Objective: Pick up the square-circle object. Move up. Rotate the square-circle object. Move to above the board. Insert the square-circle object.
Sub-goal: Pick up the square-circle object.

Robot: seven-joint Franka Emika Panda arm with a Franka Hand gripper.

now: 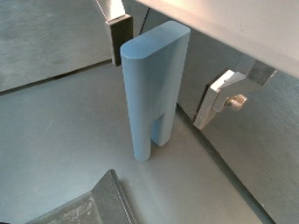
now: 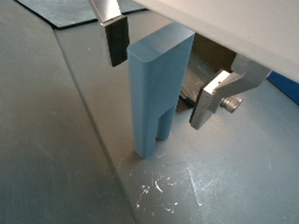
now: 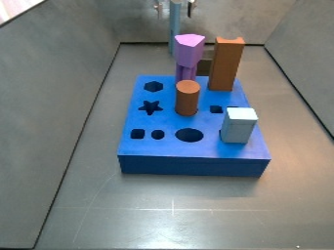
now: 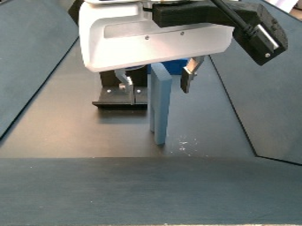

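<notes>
I should grab the square-circle object by its upper part (image 1: 156, 48), so its two-legged end stays free to insert.
The square-circle object (image 1: 152, 87) is a long grey-blue peg standing upright on the grey floor, with its narrower end down (image 2: 156, 96). My gripper (image 1: 163, 79) is lowered around its upper part and is open. A dark-padded finger (image 2: 115, 44) stands close on one side, and a silver finger (image 2: 211, 101) stands apart on the other. A side view shows the peg (image 4: 162, 101) under the white gripper body (image 4: 154, 35). The board (image 3: 196, 156) is a bright blue slab with dark holes. In that side view my gripper (image 3: 174, 8) shows only at the top edge, beyond the board.
On the board stand a purple piece (image 3: 189, 49), a tall orange-brown block (image 3: 229, 63), a brown cylinder (image 3: 187, 98) and a pale cube (image 3: 239, 124). The dark fixture (image 4: 122, 99) sits on the floor just behind the peg. Sloping grey walls ring the floor.
</notes>
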